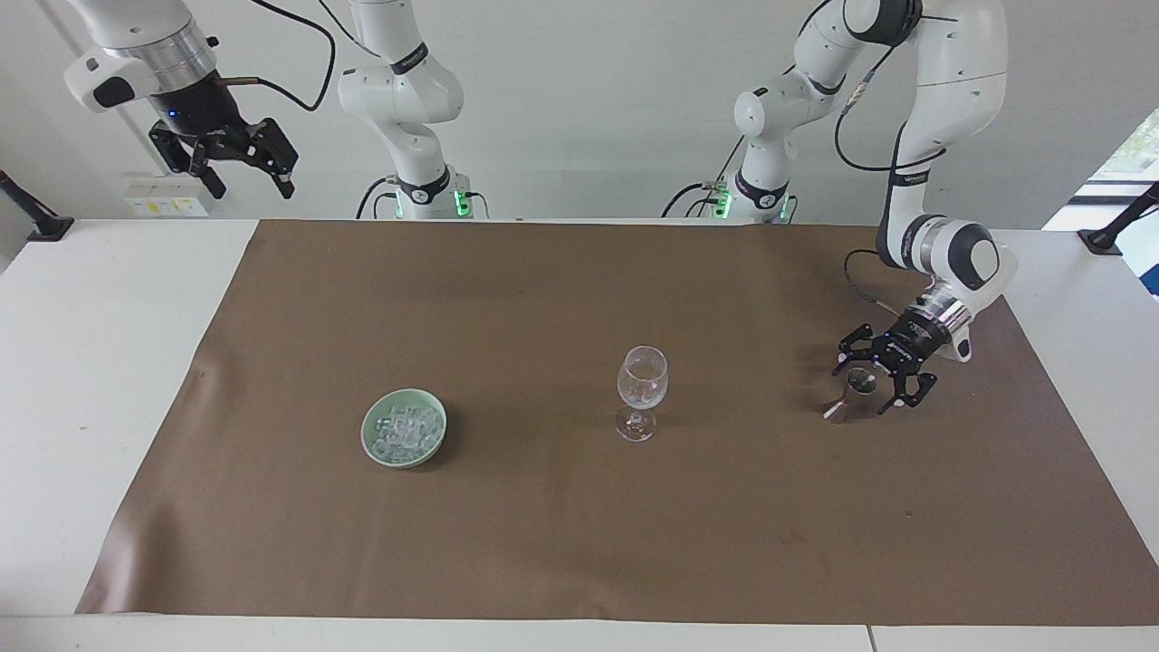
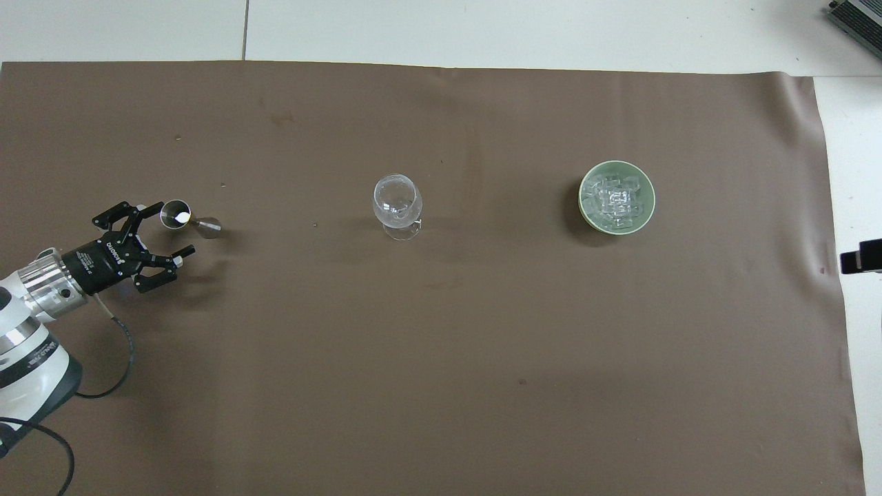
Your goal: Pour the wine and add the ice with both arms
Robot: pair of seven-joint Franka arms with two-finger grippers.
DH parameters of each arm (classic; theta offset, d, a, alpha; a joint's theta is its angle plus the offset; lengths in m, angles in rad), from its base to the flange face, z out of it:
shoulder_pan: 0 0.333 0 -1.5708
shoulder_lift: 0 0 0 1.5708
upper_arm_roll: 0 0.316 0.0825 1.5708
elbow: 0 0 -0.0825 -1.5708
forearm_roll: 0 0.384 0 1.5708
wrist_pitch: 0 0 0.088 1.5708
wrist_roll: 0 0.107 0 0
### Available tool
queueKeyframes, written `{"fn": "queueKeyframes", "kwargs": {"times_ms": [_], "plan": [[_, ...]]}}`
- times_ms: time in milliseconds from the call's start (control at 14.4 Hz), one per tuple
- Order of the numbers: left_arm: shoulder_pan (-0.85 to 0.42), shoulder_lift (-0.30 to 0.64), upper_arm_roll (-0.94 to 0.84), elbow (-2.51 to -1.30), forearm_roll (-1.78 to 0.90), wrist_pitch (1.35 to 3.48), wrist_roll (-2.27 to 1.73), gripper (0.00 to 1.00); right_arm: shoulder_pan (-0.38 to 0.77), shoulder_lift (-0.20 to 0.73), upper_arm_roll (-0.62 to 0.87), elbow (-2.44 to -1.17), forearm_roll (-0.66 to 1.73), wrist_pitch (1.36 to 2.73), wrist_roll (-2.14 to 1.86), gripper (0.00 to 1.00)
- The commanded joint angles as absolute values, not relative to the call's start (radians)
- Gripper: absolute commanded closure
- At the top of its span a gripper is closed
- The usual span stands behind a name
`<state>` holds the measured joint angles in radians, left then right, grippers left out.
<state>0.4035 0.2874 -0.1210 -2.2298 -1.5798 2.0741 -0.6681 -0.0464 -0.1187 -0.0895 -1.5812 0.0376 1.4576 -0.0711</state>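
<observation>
The left gripper grabs the small silver jigger by its narrow middle next. The jigger then pours wine into the clear glass.
A small metal jigger stands on the brown mat toward the left arm's end of the table. My left gripper is low beside it and open, one finger on each side of the jigger's cup, without gripping it. A clear wine glass stands upright mid-table. A green bowl holds ice toward the right arm's end. My right gripper waits open, high above that end. Wine is out of view.
The brown mat covers most of the white table. Bare mat separates jigger, glass and bowl, which stand in one row. The arms' bases stand at the table's robot edge.
</observation>
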Motion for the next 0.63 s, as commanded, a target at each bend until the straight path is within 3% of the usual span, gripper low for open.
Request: {"fn": "queueKeyframes", "kwargs": {"times_ms": [0, 556], "plan": [[0.364, 0.288, -0.112, -2.243, -1.627, 2.112, -0.646, 0.0, -0.051, -0.13, -0.086, -1.585, 0.035, 1.45, -0.081, 0.0], [0.359, 0.29, -0.112, -2.252, -1.644, 2.128, -0.637, 0.0, -0.051, -0.13, -0.086, -1.585, 0.035, 1.45, -0.081, 0.0]]}}
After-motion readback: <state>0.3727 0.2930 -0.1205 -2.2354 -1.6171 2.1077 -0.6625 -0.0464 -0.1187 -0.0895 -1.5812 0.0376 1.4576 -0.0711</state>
